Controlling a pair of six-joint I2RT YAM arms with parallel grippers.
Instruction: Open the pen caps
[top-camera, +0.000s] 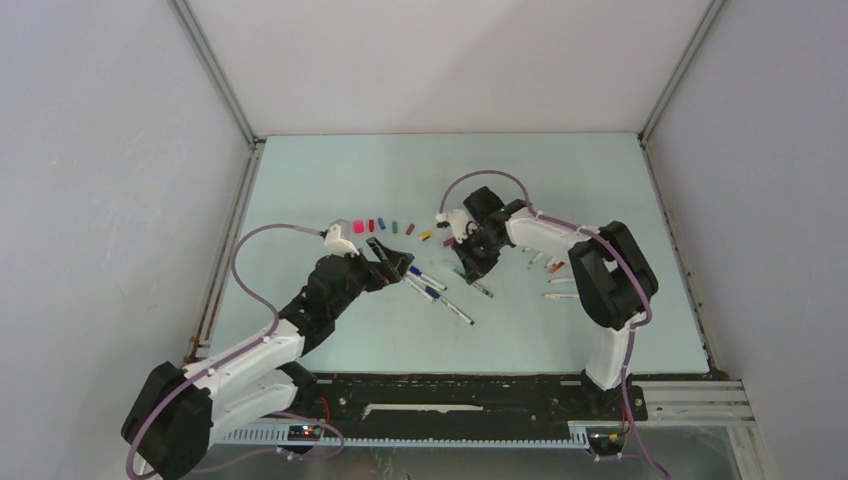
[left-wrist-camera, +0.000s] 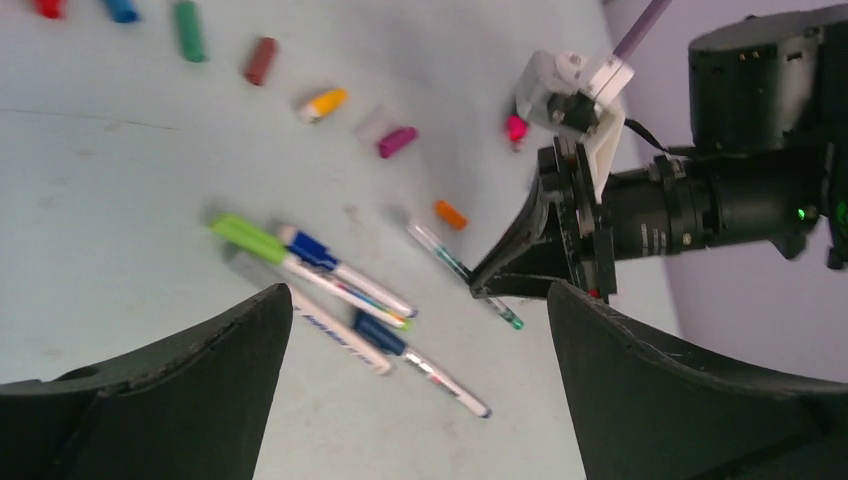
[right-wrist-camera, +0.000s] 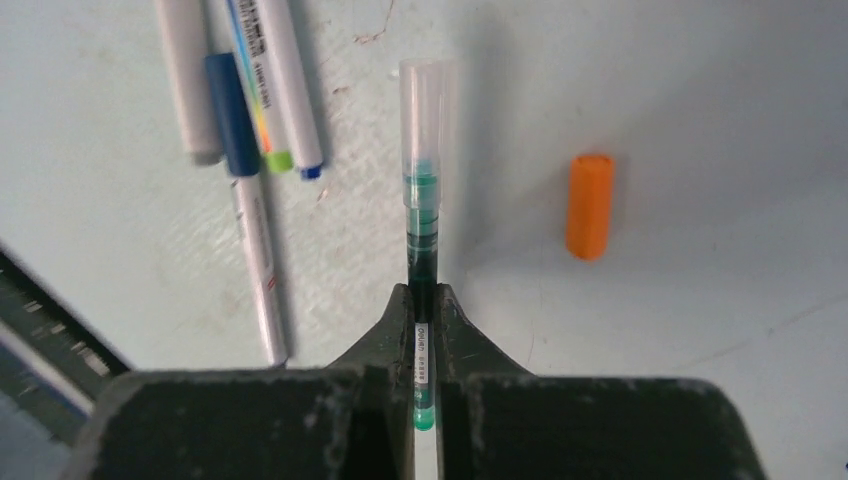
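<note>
Next, the left gripper takes hold of the thin green pen's clear cap (left-wrist-camera: 427, 238) to open it, and the pen's body is left to my right gripper.
My right gripper (right-wrist-camera: 424, 300) is shut on a thin green pen (right-wrist-camera: 424, 230) held just above the table. Its clear cap (right-wrist-camera: 427, 110) is on the far end, pointing away from the fingers. An orange cap (right-wrist-camera: 589, 205) lies loose to the right of it. In the left wrist view the same green pen (left-wrist-camera: 445, 255) runs under the right gripper (left-wrist-camera: 500, 280). My left gripper (left-wrist-camera: 418, 300) hangs open above four white-barrelled pens (left-wrist-camera: 340, 290) with blue, green and grey ends, holding nothing. Loose caps sit in a row: green (left-wrist-camera: 188, 30), dark red (left-wrist-camera: 260, 60), yellow-orange (left-wrist-camera: 322, 104), magenta (left-wrist-camera: 397, 141).
In the top view the row of caps (top-camera: 385, 226) lies behind both grippers, and a few more pens (top-camera: 555, 275) lie right of the right gripper. The light table (top-camera: 330, 330) is walled on three sides.
</note>
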